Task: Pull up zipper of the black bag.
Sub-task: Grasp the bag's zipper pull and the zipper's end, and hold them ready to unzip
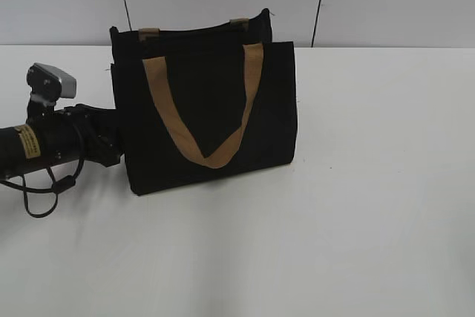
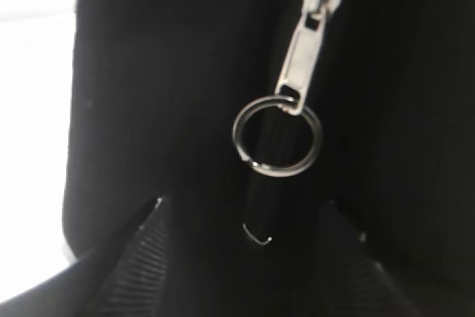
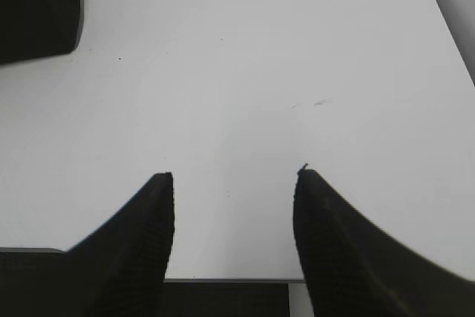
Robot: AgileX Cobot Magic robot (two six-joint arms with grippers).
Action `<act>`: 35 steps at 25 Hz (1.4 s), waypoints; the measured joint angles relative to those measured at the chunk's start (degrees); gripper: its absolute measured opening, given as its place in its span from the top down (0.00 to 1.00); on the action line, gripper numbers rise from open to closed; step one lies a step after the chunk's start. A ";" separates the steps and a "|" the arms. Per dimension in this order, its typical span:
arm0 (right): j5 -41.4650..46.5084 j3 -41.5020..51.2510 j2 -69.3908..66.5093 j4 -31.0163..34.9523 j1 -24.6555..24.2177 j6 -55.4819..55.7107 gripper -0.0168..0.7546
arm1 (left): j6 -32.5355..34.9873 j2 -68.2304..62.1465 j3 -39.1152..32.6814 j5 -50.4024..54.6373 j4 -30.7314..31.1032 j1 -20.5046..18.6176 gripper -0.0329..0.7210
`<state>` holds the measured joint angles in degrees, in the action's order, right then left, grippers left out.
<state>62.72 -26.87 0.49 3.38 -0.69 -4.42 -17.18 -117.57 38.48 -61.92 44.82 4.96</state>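
Observation:
I will next pinch the black fabric by its tail end below the ring (image 2: 260,220) with my left gripper, because that narrow piece of fabric hangs loose while the bag's side (image 2: 148,124) lies flat.
The black bag (image 1: 208,94) stands upright on the white table, its tan strap handle (image 1: 200,155) hanging down the front. My left gripper (image 1: 111,148) is at the bag's left side. In the left wrist view the zipper's silvery pull (image 2: 304,50) hangs on the black fabric (image 2: 148,72), with a metal ring (image 2: 277,139) on its end. My left gripper (image 2: 241,217) is open just below the ring, its fingers on either side of the zipper line. My right gripper (image 3: 234,180) is open and empty over bare table, outside the exterior view.
The white table (image 1: 371,183) spreads around the bag, with a grey wall behind. The left arm's cable (image 1: 44,194) loops down at the left edge. A black corner (image 3: 37,5) shows at the top left of the right wrist view.

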 joint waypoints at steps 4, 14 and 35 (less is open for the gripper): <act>0.00 0.00 0.00 0.00 0.00 0.00 0.46 | 0.00 -0.53 2.22 0.62 0.20 0.56 0.44; 0.00 0.00 0.00 0.00 0.00 0.00 0.47 | 0.00 -1.68 3.10 0.67 0.43 0.62 0.84; 0.00 0.00 0.00 0.00 0.00 0.00 0.47 | -12.80 29.60 3.05 28.03 15.42 0.89 0.93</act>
<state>62.72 -26.87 0.49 3.38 -0.69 -4.42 -29.97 -87.96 41.52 -33.89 60.24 5.85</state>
